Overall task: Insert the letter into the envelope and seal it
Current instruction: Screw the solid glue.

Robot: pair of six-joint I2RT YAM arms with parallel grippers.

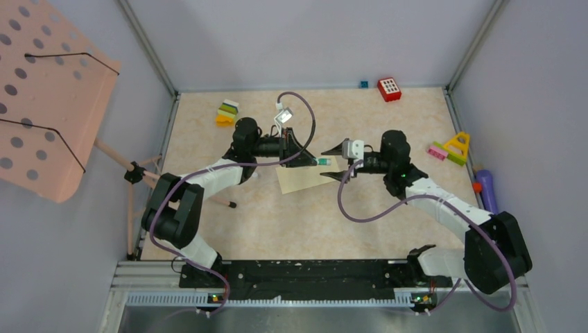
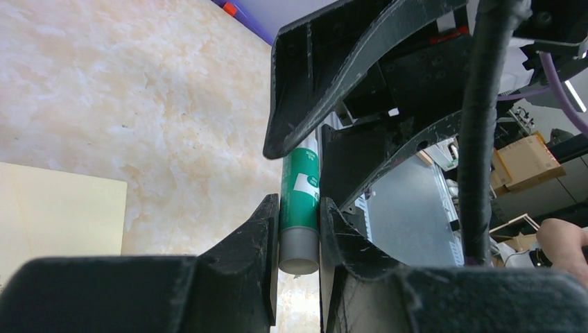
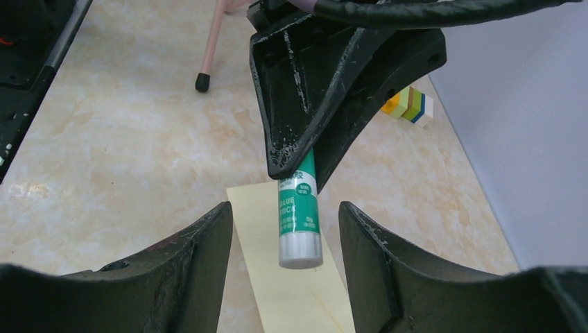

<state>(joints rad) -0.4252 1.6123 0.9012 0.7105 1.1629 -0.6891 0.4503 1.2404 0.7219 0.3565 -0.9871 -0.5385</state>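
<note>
My right gripper needs to close on the bottom end now. The glue stick's pale bottom end is between its fingertips, so closing now would hold it.
The pale yellow envelope lies flat mid-table; it also shows in the left wrist view and under the jaws in the right wrist view. My left gripper is shut on a green glue stick and holds it level above the envelope. The stick's pale bottom end points at my right gripper, which is open. Its jaws stand either side of the bottom end without touching it. The letter does not show in any view.
A pink perforated stand on thin legs fills the left side. Toy blocks lie at the back left, and a red block at the back. A yellow-and-pink toy and a purple object sit at the right edge.
</note>
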